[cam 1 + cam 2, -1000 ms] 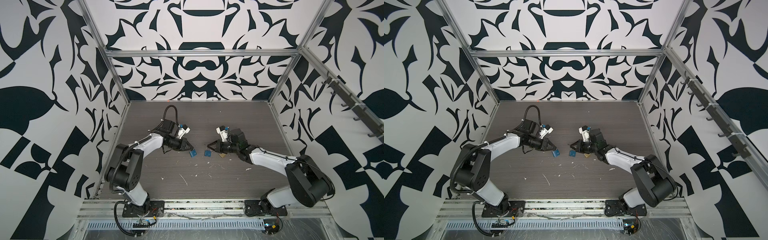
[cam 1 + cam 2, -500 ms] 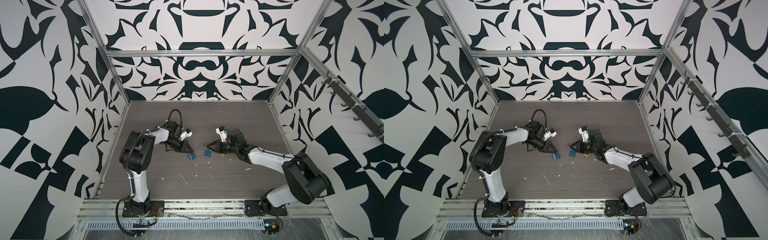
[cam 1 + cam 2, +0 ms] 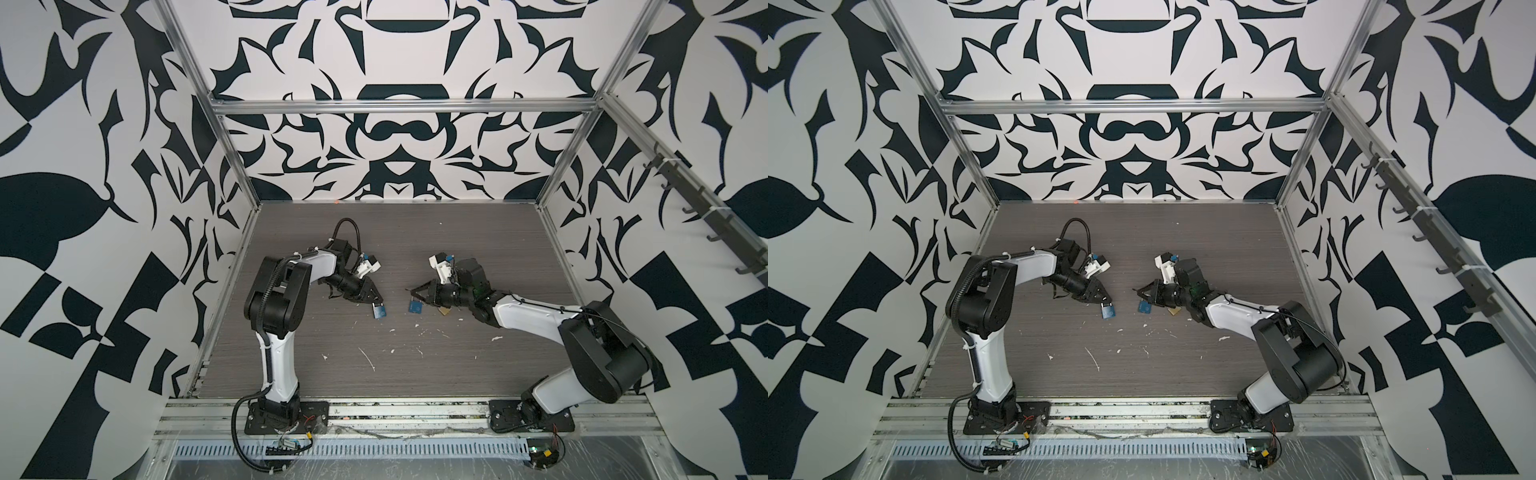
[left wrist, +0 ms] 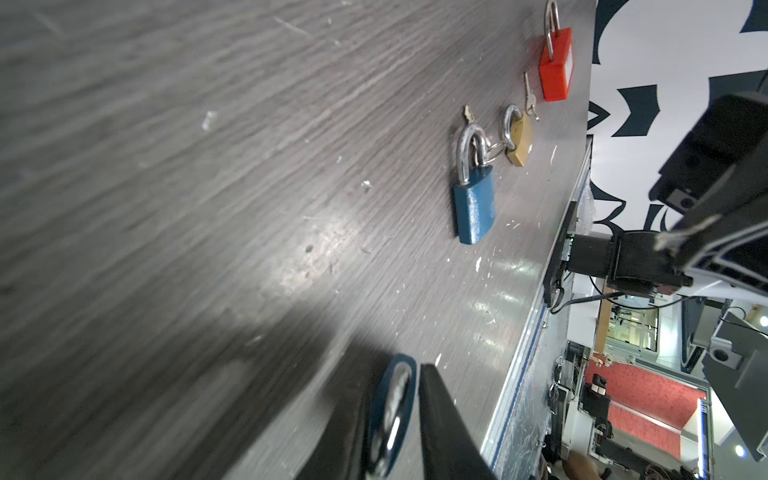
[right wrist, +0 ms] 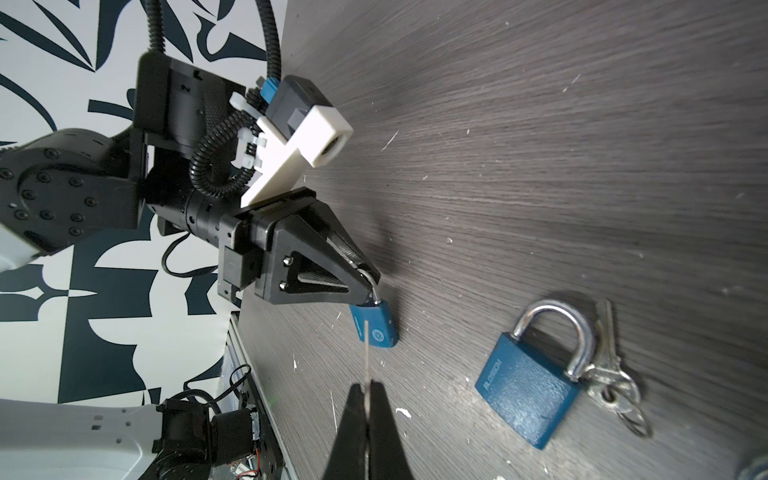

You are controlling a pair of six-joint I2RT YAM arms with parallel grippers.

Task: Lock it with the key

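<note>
The key is above the table, short of the small blue padlock. It would drop from too high, so I should lower it about 9 cm before my right gripper releases it.
My left gripper [image 3: 380, 300] is shut on the shackle of a small blue padlock [image 5: 376, 330], which hangs from the fingertips just over the table. The same padlock shows in both top views [image 3: 1108, 311] and edge-on between the jaws in the left wrist view [image 4: 392, 399]. My right gripper [image 5: 366, 386] is shut on a thin silver key [image 5: 366, 353], whose blade points at the padlock's body. In both top views a short gap separates the right gripper [image 3: 409, 291] from the padlock [image 3: 379, 311]. Whether the key tip touches it I cannot tell.
Another blue padlock [image 5: 528, 395] of about the same size, with a bunch of keys [image 5: 611, 374], lies on the table under the right gripper. Beyond it lie a brass padlock [image 4: 519, 141] and a red padlock [image 4: 555, 66]. White scraps [image 3: 368, 359] litter the front of the dark table [image 3: 478, 232].
The left arm's elbow has swung up and inward, and its wrist has turned. The padlock has stayed in almost the same spot. The right arm has crept left with the key.
</note>
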